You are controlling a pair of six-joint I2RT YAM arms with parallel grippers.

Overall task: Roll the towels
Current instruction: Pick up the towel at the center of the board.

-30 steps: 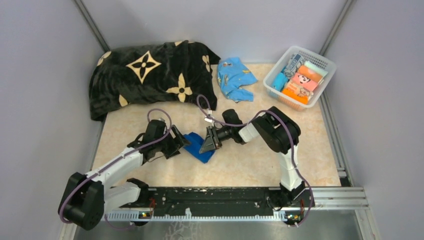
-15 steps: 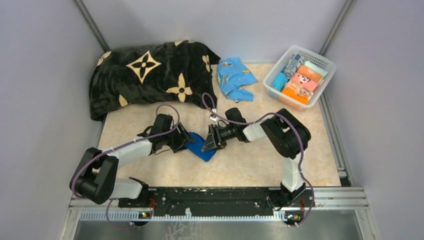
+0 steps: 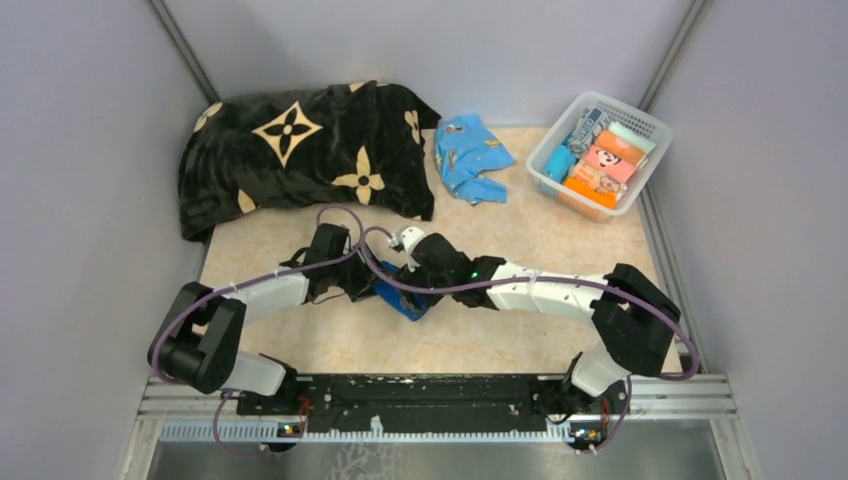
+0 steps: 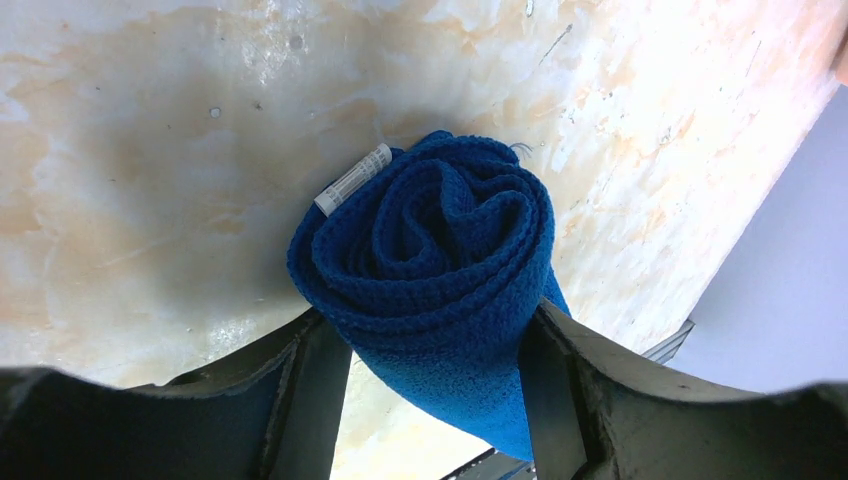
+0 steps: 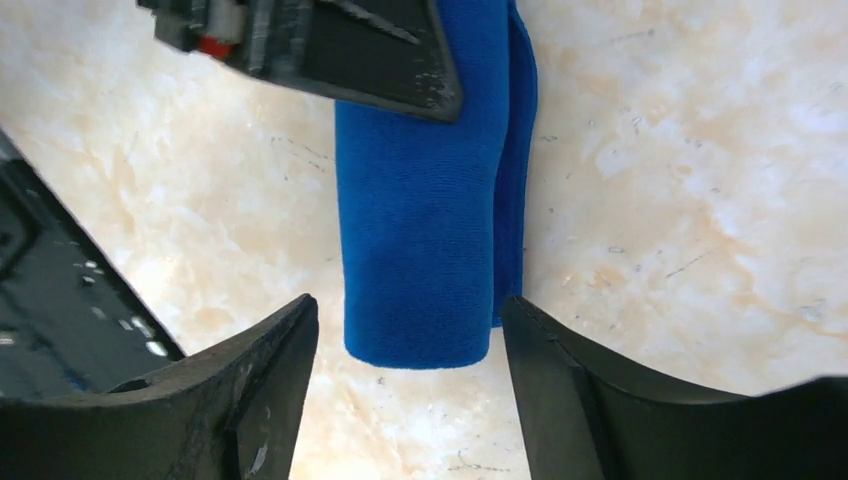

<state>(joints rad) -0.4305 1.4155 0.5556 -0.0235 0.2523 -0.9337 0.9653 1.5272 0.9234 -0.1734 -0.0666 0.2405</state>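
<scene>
The towel needs to stay rolled for the white basket. My right gripper should next grab the royal-blue roll's loose end (image 3: 414, 310) (image 5: 419, 318), with its fingers across both sides.
A royal-blue towel (image 4: 440, 240), rolled into a tight spiral with a white label, lies on the beige table (image 3: 500, 330) between the two arms. My left gripper (image 4: 430, 330) holds one end of the roll, both fingers pressed against its sides. In the right wrist view the roll's other end (image 5: 420, 230) lies just ahead of my right gripper (image 5: 408, 310), which stands open and clear of the cloth. From above, the roll (image 3: 410, 303) shows only partly under both grippers. A crumpled light-blue towel (image 3: 470, 155) lies at the back.
A black blanket with cream flowers (image 3: 300, 150) is heaped at the back left. A white basket (image 3: 640, 125) at the back right holds several rolled cloths. The right arm (image 3: 540, 290) stretches low across the table's middle. Grey walls enclose the table.
The right gripper has opened and let go of the roll while rising a little. The left gripper moved in and closed on the roll's end.
</scene>
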